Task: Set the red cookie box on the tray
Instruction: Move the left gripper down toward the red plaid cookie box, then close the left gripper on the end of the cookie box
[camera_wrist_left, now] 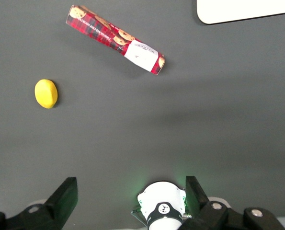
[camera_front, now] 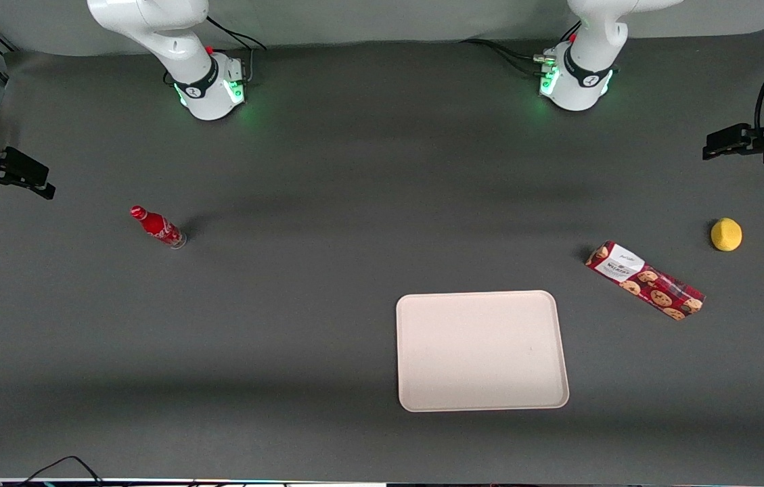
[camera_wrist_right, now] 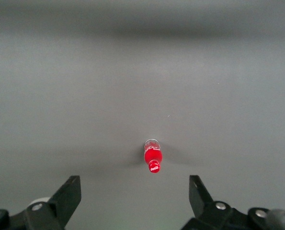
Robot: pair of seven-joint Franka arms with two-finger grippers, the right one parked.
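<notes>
I will next use my left gripper to grab the red cookie box around its middle, next to the white label, so that I can set the box on the tray (camera_front: 482,352).
The red cookie box (camera_front: 645,279) lies flat and slantwise on the grey table, beside the tray toward the working arm's end. Its white label end points toward the arm bases. It also shows in the left wrist view (camera_wrist_left: 114,38). The cream tray (camera_front: 482,352) lies nearer the front camera, with nothing on it; one corner of it shows in the left wrist view (camera_wrist_left: 243,12). My left gripper (camera_front: 716,145) hangs high at the working arm's end of the table, apart from the box. In the left wrist view it (camera_wrist_left: 131,191) is open and holds nothing.
A yellow lemon-like object (camera_front: 726,234) lies close beside the box, toward the working arm's end; it also shows in the left wrist view (camera_wrist_left: 46,93). A small red bottle (camera_front: 158,227) stands toward the parked arm's end. The working arm's base (camera_front: 578,74) stands at the table's back.
</notes>
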